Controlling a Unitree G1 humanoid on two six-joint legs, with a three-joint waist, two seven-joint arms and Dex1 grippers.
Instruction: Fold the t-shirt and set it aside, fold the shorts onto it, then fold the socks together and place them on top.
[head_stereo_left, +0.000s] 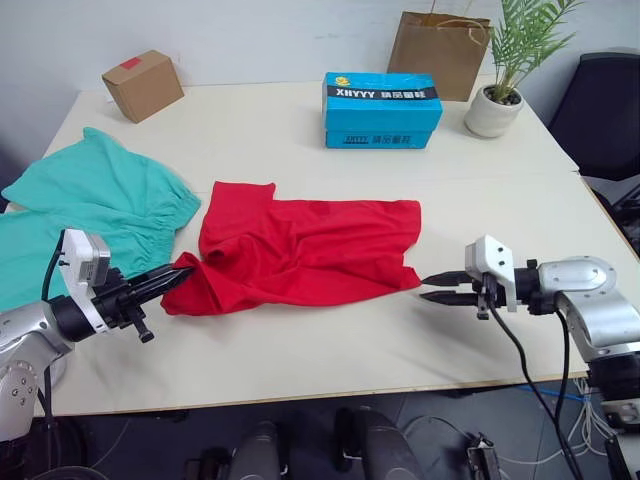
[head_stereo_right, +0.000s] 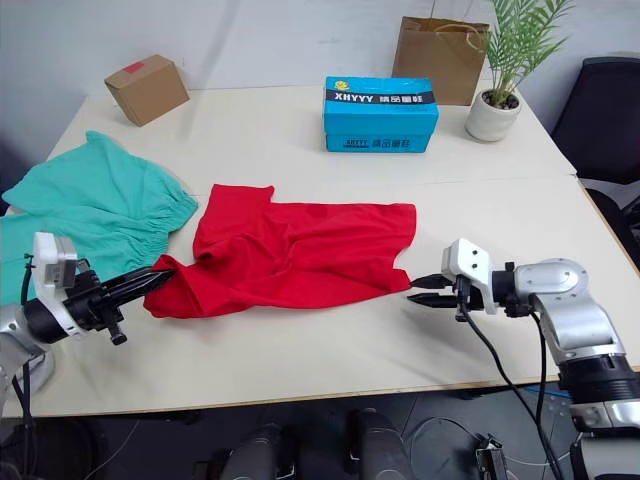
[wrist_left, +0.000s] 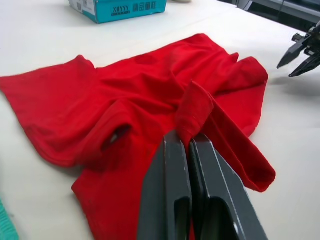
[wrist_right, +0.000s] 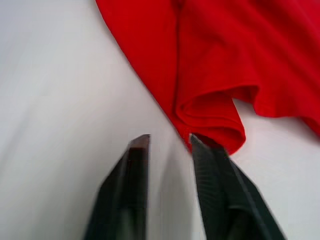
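Note:
I need to get the rumpled t-shirt ready for folding, so I should next grab it by its hem corner with my right gripper.
The red t-shirt lies rumpled in the middle of the table. My left gripper is shut on a fold of its left edge, lifting it a little. My right gripper is open just off the shirt's right corner, one finger touching the hem. The teal-green shorts are spread out at the table's left. The socks are out of view.
A blue box, a small cardboard box, a brown paper bag and a potted plant stand along the far side. A black chair sits beyond the right edge.

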